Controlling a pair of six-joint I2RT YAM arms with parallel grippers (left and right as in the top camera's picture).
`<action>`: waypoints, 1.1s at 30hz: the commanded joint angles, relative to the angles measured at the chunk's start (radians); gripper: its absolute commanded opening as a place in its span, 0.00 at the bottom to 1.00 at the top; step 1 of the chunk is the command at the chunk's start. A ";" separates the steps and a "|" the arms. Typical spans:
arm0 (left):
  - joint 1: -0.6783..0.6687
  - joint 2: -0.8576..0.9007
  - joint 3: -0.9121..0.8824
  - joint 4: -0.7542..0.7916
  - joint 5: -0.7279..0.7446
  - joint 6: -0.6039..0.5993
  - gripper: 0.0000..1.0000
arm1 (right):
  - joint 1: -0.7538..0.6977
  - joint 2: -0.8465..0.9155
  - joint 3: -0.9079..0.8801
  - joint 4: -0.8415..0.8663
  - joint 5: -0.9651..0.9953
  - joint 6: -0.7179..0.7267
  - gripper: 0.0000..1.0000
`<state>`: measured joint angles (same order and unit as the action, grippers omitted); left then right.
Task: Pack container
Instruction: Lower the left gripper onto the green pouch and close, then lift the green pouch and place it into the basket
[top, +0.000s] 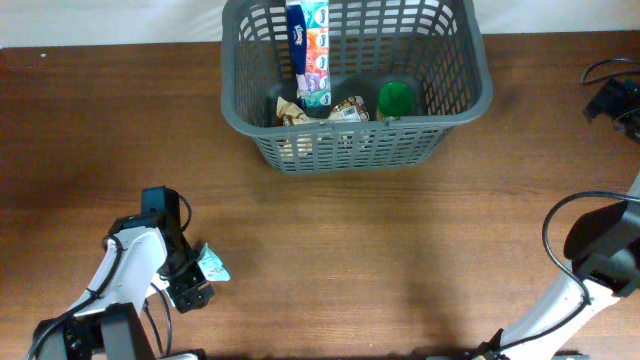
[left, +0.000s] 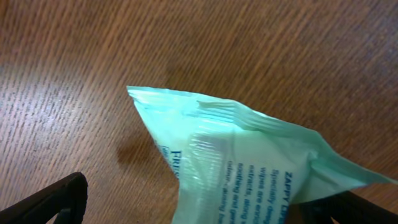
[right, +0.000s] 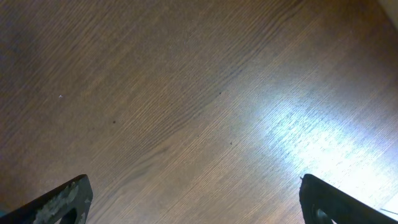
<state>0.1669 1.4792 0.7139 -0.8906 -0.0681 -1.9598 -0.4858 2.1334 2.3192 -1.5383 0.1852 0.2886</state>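
My left gripper will close on the wipes packet, since my fingers are on either side of the packet's lettered body (left: 242, 198) and the wipes packet's flared end (left: 233, 121) reaches past them.
The container (top: 340, 148), a dark grey lattice basket, stands at the far middle of the wooden table. Inside it are an upright tissue pack (top: 309, 50), a green-lidded jar (top: 395, 98) and crumpled snack packets (top: 345, 110). At the near left, a mint-green wipes packet (top: 212, 264) (left: 249, 162) lies on the table between the wide-apart fingers of my left gripper (top: 195, 268) (left: 205, 199). It sits close to the right finger and apart from the left one. My right gripper (right: 194, 183) is open over bare wood with nothing between its fingers.
My right arm (top: 600, 250) is folded at the near right corner. Black cables and a device (top: 615, 95) lie at the far right edge. The table's far edge runs just behind the basket.
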 joint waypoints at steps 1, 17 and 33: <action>0.006 -0.008 -0.011 0.000 -0.019 0.031 0.99 | -0.004 -0.001 -0.006 0.002 0.002 0.008 0.99; 0.006 -0.008 -0.013 -0.011 -0.030 0.047 0.02 | -0.004 -0.001 -0.006 0.002 0.002 0.009 0.99; 0.002 -0.269 0.458 0.135 -0.341 0.687 0.02 | -0.004 -0.001 -0.006 0.002 0.002 0.009 0.99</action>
<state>0.1673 1.3113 0.9882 -0.8459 -0.3313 -1.6051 -0.4858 2.1334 2.3192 -1.5383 0.1852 0.2878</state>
